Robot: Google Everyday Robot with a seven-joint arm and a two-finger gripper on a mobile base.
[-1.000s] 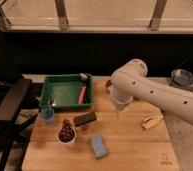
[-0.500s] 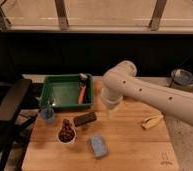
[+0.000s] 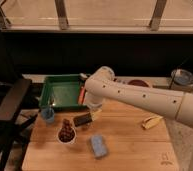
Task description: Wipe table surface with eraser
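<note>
I should grab the dark eraser by its upper body (image 3: 83, 119) with my gripper next, so it can wipe the wooden table surface.
The eraser (image 3: 82, 119), a small dark flat block, lies on top of a small metal cup (image 3: 130, 145) just in front of the green tray. My white arm reaches in from the right, and its elbow stands over the tray's right edge. The gripper (image 3: 94, 106) hangs below the arm, just above and slightly right of the eraser. It is open, with nothing in it, and does not touch the eraser.
A green tray (image 3: 60, 92) with a red-handled tool sits at the back left. A blue cup (image 3: 48, 116), a white bowl (image 3: 66, 134) with brown contents and a blue-grey pad (image 3: 98, 146) stand nearby. A banana (image 3: 151, 122) lies at right. A black chair (image 3: 7, 105) is left of the table.
The arm has swung to the left and lowered, bringing the gripper from the table's middle to just above the eraser. The objects on the table have not moved.
</note>
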